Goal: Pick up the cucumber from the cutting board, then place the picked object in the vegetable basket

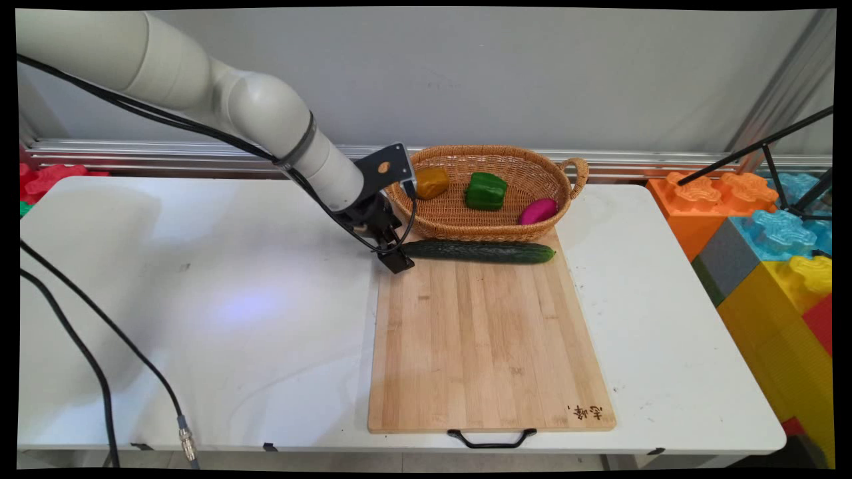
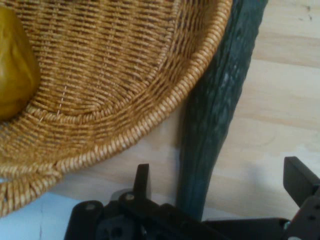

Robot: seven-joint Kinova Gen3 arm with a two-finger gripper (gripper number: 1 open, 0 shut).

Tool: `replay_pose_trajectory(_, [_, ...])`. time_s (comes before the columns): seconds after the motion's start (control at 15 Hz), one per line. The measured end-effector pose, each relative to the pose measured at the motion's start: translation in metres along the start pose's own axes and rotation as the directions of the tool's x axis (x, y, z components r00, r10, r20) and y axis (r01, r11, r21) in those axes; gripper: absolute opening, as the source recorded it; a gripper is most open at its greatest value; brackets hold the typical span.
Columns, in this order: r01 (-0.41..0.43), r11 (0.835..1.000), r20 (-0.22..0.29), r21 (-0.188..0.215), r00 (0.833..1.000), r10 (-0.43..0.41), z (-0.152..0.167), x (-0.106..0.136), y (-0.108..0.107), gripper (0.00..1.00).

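The cucumber should go off the cutting board into the wicker basket [image 1: 479, 229], so my gripper should next pick it up by its dark narrow end [image 1: 417, 248].
A long dark green cucumber [image 1: 479, 251] [image 2: 220, 100] lies across the far end of a wooden cutting board [image 1: 486, 346] [image 2: 280, 125], pressed against a wicker basket [image 1: 479, 229] [image 2: 125, 75]. My gripper [image 1: 396, 256] [image 2: 220, 172] is low at the cucumber's left end and open. Its two fingers straddle that end, with a gap on each side. In the basket lie a yellow pepper [image 1: 431, 181] [image 2: 15, 70], a green pepper [image 1: 485, 191] and a magenta vegetable [image 1: 538, 211].
Big coloured toy blocks [image 1: 765, 226] stand off the table's right side, with black tripod legs [image 1: 765, 143] above them. Red blocks [image 1: 46, 179] sit behind the left corner. Black cables [image 1: 100, 332] hang across the table's left part. The board's black handle [image 1: 491, 439] overhangs the near edge.
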Motion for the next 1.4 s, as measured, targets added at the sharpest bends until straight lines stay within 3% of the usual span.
replay_pose_trajectory(0.67, [0.006,1.000,-0.026,0.003,1.000,-0.006,0.022,-0.003,-0.006,1.00])
replay_pose_trajectory(0.73, [0.007,1.000,-0.027,0.001,1.000,-0.007,0.023,-0.004,-0.006,0.00])
replay_pose_trajectory(1.4, [0.008,0.998,-0.009,-0.066,1.000,-0.009,0.019,-0.008,0.003,0.00])
